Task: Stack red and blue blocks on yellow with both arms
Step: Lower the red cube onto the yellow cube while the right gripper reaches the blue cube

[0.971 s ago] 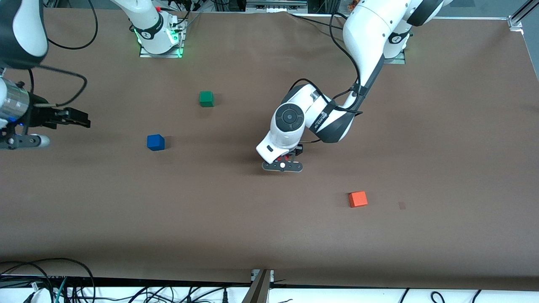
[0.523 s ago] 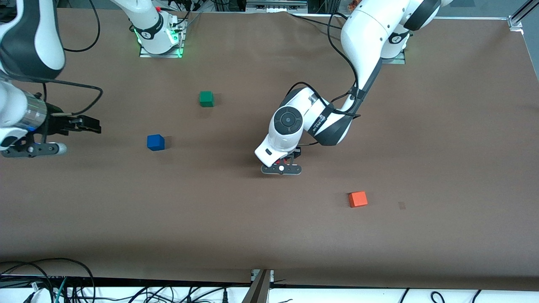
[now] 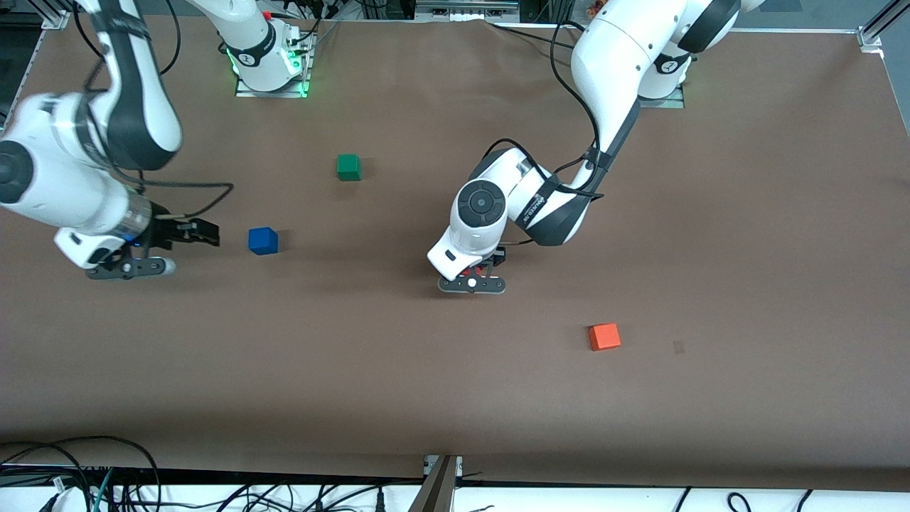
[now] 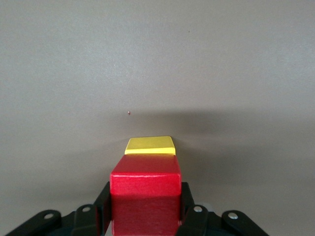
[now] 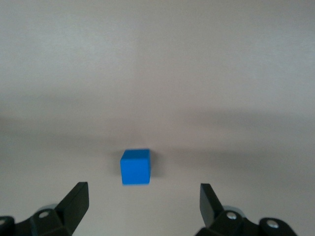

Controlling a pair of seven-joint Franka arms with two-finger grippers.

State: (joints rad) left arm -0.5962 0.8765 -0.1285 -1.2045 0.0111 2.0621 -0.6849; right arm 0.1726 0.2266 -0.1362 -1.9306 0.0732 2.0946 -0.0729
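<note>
The robot's right gripper should next hold the blue block (image 3: 263, 240) by its two opposite sides, so that it can stack the block on the red block.
My left gripper (image 3: 474, 274) is over the middle of the table, shut on the red block (image 4: 145, 194), of which only a sliver shows in the front view (image 3: 474, 269). In the left wrist view the yellow cube (image 4: 150, 145) sits just under the red block, its top edge showing past it; I cannot tell whether they touch. The yellow cube is hidden in the front view. The blue block (image 3: 263, 240) lies on the table toward the right arm's end. My right gripper (image 3: 205, 234) is open beside it, a short gap away, and the blue block (image 5: 135, 166) lies ahead of its fingers (image 5: 76, 199).
A green cube (image 3: 348, 167) lies farther from the front camera than the blue block. An orange cube (image 3: 604, 336) lies nearer the front camera, toward the left arm's end. Cables run along the table's front edge.
My right arm has swung in from the table's end toward the blue block. My left gripper with the red block has shifted slightly toward the right arm's end.
</note>
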